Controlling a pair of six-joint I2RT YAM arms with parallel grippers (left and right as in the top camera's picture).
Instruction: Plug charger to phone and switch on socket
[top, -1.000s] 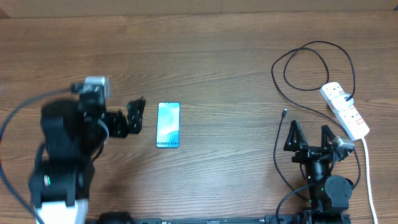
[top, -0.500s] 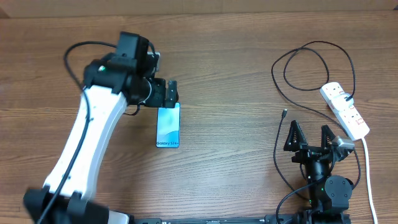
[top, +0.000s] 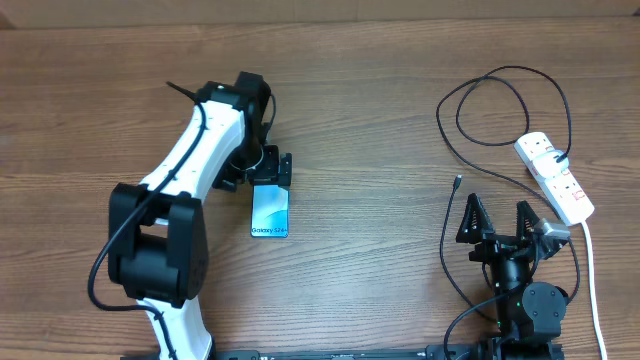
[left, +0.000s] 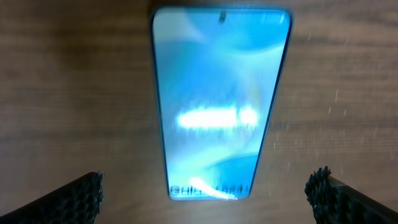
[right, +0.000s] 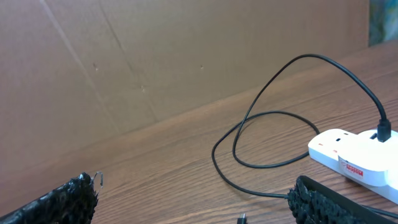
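My left gripper grabs the phone (top: 271, 215) by its long side edges next, to leave the "Galaxy" end free to hand over to my right gripper.
The phone (top: 271, 215) lies flat on the wooden table, teal screen up, "Galaxy" text at its near end. My left gripper (top: 269, 168) hovers over it, open and empty. In the left wrist view the phone (left: 221, 93) lies mid-frame, with the table showing widely on both sides. The charger (top: 470, 105), a thin black cable, loops at the right; its plug tip (top: 457, 181) lies free on the table, its other end in the socket (top: 555, 178), a white power strip. My right gripper (top: 497, 222) is open and empty, near the plug tip (right: 240, 218).
The socket's thick white cord (top: 593, 280) runs down the right edge. A brown cardboard wall (right: 155, 56) stands behind the table. The cable loop (right: 261, 134) and socket (right: 354, 155) show in the right wrist view.
My left arm has swung from the left side of the table across to the phone, and the gripper now hangs over it. The right arm, cable and socket have not moved.
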